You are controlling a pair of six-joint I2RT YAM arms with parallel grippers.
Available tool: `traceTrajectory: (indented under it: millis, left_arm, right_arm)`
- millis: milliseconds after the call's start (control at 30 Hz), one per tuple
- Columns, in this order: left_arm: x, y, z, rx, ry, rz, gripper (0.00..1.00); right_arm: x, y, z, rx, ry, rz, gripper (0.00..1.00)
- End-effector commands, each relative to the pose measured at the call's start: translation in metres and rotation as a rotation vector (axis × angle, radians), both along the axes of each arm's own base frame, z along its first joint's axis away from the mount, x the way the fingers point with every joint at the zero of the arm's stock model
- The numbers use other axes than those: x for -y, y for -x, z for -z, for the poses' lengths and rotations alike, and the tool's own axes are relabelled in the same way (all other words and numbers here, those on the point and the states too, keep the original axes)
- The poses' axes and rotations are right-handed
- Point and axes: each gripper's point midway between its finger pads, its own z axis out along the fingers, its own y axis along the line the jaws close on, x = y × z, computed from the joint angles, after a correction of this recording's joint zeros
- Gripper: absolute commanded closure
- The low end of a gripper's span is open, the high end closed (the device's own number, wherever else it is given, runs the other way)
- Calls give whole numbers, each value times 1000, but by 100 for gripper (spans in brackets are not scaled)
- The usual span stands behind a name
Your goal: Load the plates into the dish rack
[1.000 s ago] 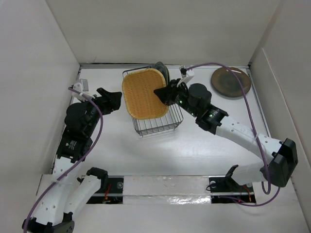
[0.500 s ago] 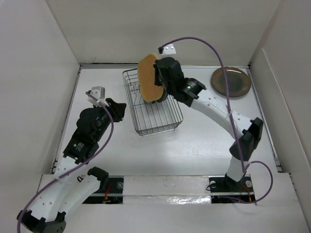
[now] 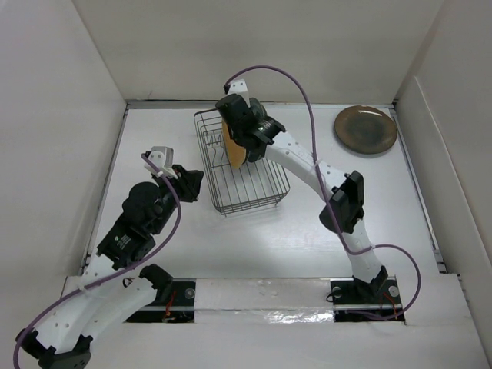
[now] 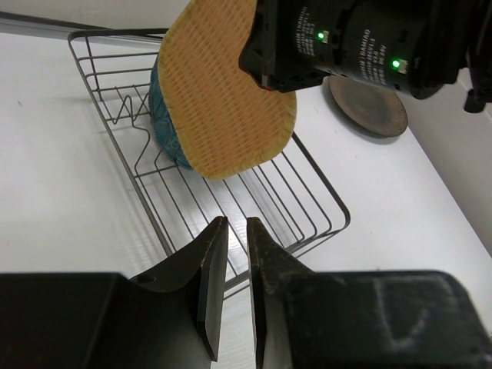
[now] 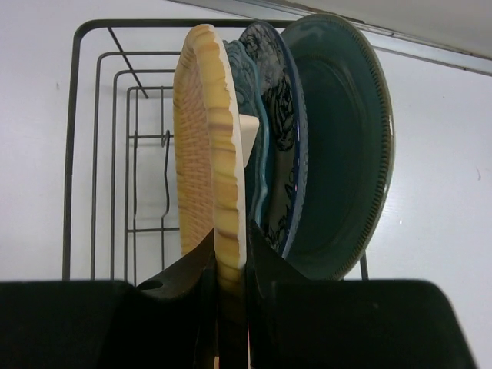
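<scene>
My right gripper should lower the orange plate before releasing it: its lower edge is above the rack's wires, and it would drop against the teal wavy-rimmed plate.
My right gripper (image 5: pixel 231 247) is shut on the rim of the orange plate (image 5: pixel 206 131), holding it on edge inside the black wire dish rack (image 5: pixel 100 154). Close to its right stand three plates: a teal wavy-rimmed one (image 5: pixel 252 100), a blue-and-white patterned one (image 5: pixel 277 108) and a dark teal one (image 5: pixel 342 146). From above, the right gripper (image 3: pixel 240 137) and orange plate (image 3: pixel 231 150) sit over the rack's (image 3: pixel 250 192) far end. A brown plate (image 3: pixel 365 129) lies flat at the back right. My left gripper (image 4: pixel 236 224) is shut on nothing, just outside the rack's near-left side.
White walls enclose the table on the left, back and right. The right arm arches over the rack's right side (image 3: pixel 307 165). The left arm (image 3: pixel 142 211) lies left of the rack, near the wall.
The right arm turned the orange plate from flat to upright and carried it left, down among the rack's prongs. The left gripper closed most of the way and drew back toward the rack's near-left corner.
</scene>
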Motion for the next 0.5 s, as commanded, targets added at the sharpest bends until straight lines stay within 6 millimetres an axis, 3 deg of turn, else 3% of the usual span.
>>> traceTrajectory:
  millis: [0, 300, 467]
  left_arm:
    - [-2, -1, -14, 44, 2, -22, 87]
    - [2, 0, -12, 41, -1, -10, 86]
    - [3, -3, -10, 32, -9, -16, 86]
  right_arm:
    - [1, -13, -51, 105, -80, 20, 100]
    - [-9, -34, -16, 77, -67, 26, 100]
    - [-16, -49, -12, 94, -113, 14, 100]
